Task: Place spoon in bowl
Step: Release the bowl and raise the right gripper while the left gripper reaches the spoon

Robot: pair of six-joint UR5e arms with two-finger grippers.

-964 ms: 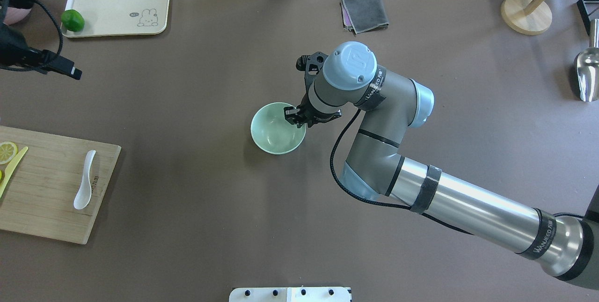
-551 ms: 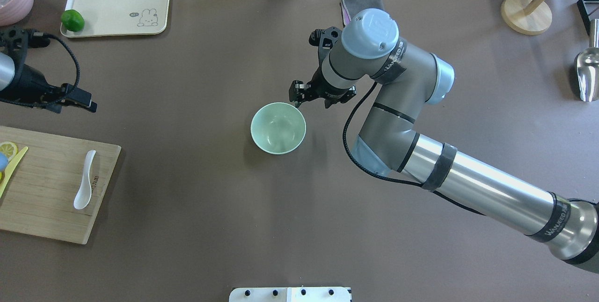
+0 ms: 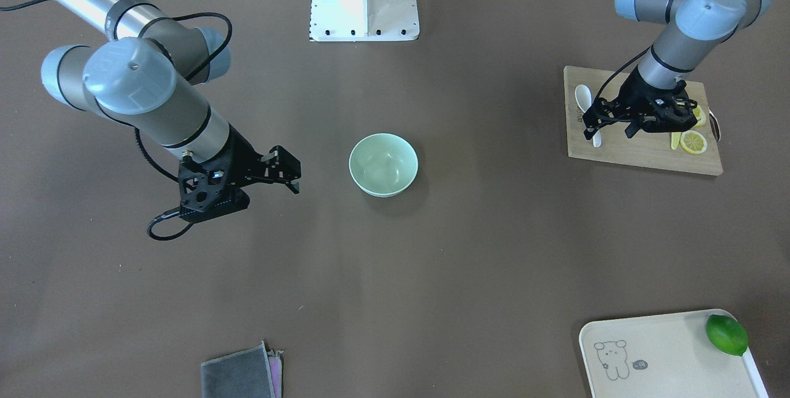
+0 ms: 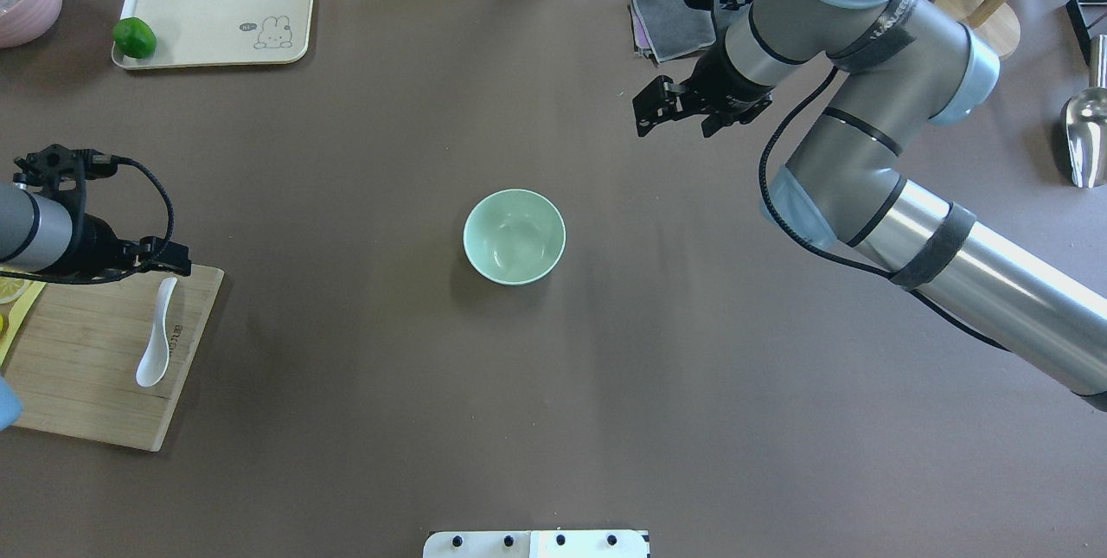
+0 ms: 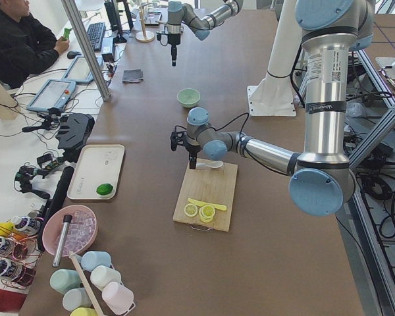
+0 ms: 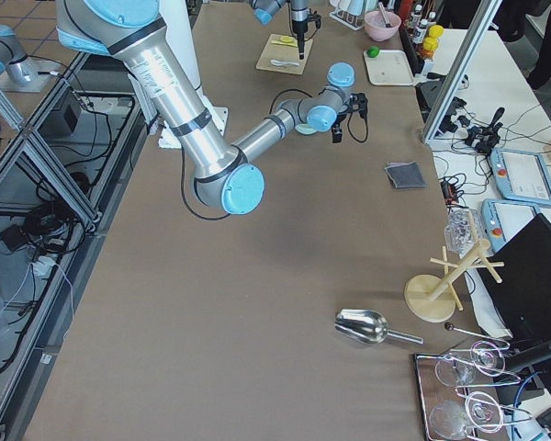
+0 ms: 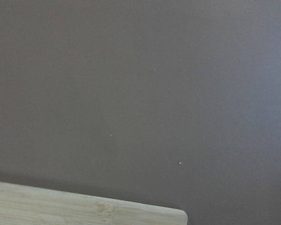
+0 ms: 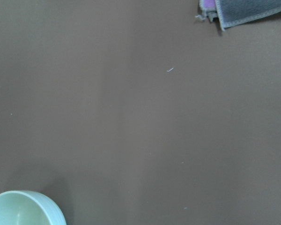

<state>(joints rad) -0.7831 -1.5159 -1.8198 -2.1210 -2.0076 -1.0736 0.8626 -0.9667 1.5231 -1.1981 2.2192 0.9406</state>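
Next, to place the spoon, my left gripper grabs its narrow, straight handle (image 3: 597, 139), since the spoon's bowl end (image 3: 583, 95) is broad and rounded.
The white spoon (image 4: 156, 337) lies on the wooden cutting board (image 4: 86, 385) at the left edge, handle pointing away from me; it also shows in the front view (image 3: 584, 99). The mint-green bowl (image 4: 514, 236) stands empty at the table's middle (image 3: 383, 164). My left gripper (image 3: 610, 131) is open and empty, hovering over the board's far edge by the spoon's handle tip (image 4: 175, 265). My right gripper (image 4: 675, 121) (image 3: 295, 179) is open and empty, raised beyond and to the right of the bowl. The right wrist view shows the bowl's rim (image 8: 23, 208) at lower left.
Lemon slices (image 3: 694, 142) and a yellow knife (image 5: 207, 205) lie on the board. A cream tray (image 4: 216, 9) with a lime (image 4: 134, 37) is at far left. A grey cloth (image 4: 670, 22), wooden stand (image 4: 973, 22) and metal scoop (image 4: 1085, 138) are at far right.
My right gripper left the bowl's rim and moved up, away and right. My left gripper moved toward me to the spoon's handle end. The bowl and spoon stayed put.
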